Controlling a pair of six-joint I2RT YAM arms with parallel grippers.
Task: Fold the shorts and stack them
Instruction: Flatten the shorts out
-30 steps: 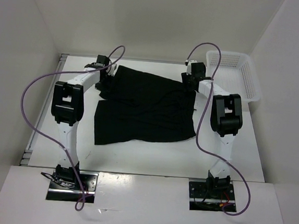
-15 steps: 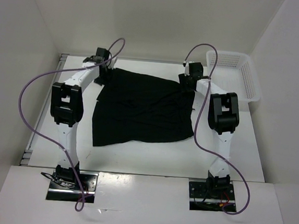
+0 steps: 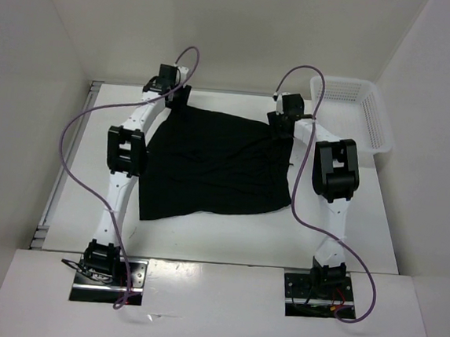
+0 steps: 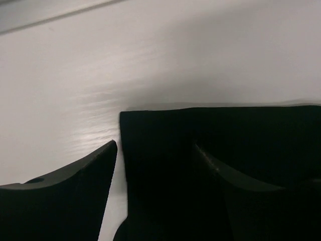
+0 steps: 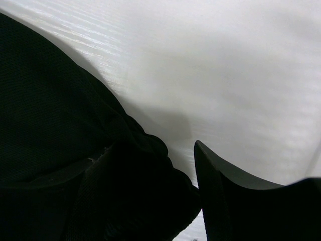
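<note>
My right gripper grabs the shorts point(image 3: 217, 168) at the bunched far corner nearest the basket next, to fold the far edge of the shorts toward me.
The black shorts point(image 3: 217, 168) lie spread out in the middle of the white table. My left gripper point(image 3: 171, 93) is at their far left corner. In the left wrist view that corner of the shorts point(image 4: 210, 135) lies flat on the table between the jaws of the left gripper point(image 4: 155, 145), which is open. My right gripper point(image 3: 281, 116) is at the far right corner. In the right wrist view a bunched edge of the shorts point(image 5: 60, 115) sits between the jaws of the right gripper point(image 5: 150, 150), open, with a gap beside the right finger point(image 5: 225, 201).
A white mesh basket point(image 3: 369, 110) stands at the table's far right corner, just beyond the right arm. White walls close in the table at the back and on both sides. Purple cables loop off both arms.
The left gripper has moved from the left edge of the shorts to the far left corner and opened, and the left arm has swung toward the back. The shorts now lie flatter. The right gripper opened a little wider.
</note>
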